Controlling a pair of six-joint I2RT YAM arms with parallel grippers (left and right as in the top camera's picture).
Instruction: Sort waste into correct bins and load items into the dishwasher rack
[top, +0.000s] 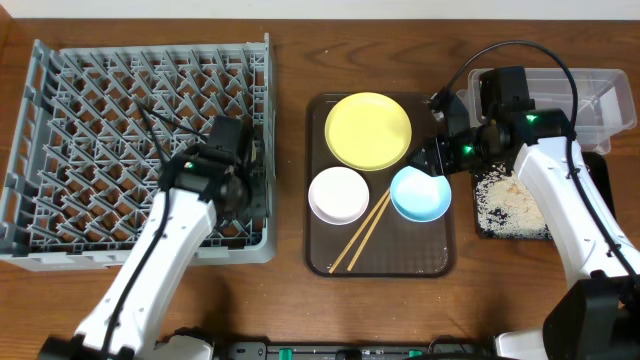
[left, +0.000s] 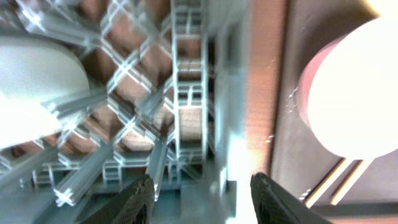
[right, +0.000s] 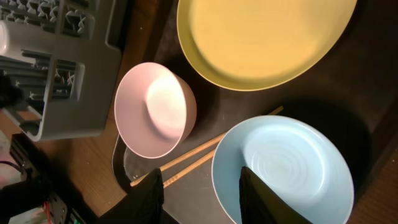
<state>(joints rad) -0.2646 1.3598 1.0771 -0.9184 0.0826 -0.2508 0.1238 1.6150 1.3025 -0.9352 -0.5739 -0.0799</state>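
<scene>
Next, my left gripper grips the bowl's rim (top: 311, 196) on the side nearest the rack (top: 100, 120) to load the white bowl tilted between the pegs. Its open fingers are still over the rack, away from the bowl.
The grey dishwasher rack (top: 100, 120) fills the left. My left gripper (top: 243, 190) hangs open over its near right corner, nothing between the fingers (left: 140, 199). A blurred white rounded thing, seemingly the small white cup (left: 31, 87), sits among the pegs. On the brown serving tray (top: 440, 255) lie the yellow plate (top: 368, 130), white bowl (top: 338, 194), light blue bowl (top: 420, 195) and chopsticks (top: 362, 235). My right gripper (right: 200, 177) is open, hovering above the blue bowl's (right: 292, 168) rim.
A clear plastic tub (top: 590, 95) stands at the back right. In front of it a black tray (top: 545, 232) holds rice-like crumbs (top: 505, 205). The right arm reaches across both bins. Bare wooden table (top: 290, 300) shows between rack and serving tray.
</scene>
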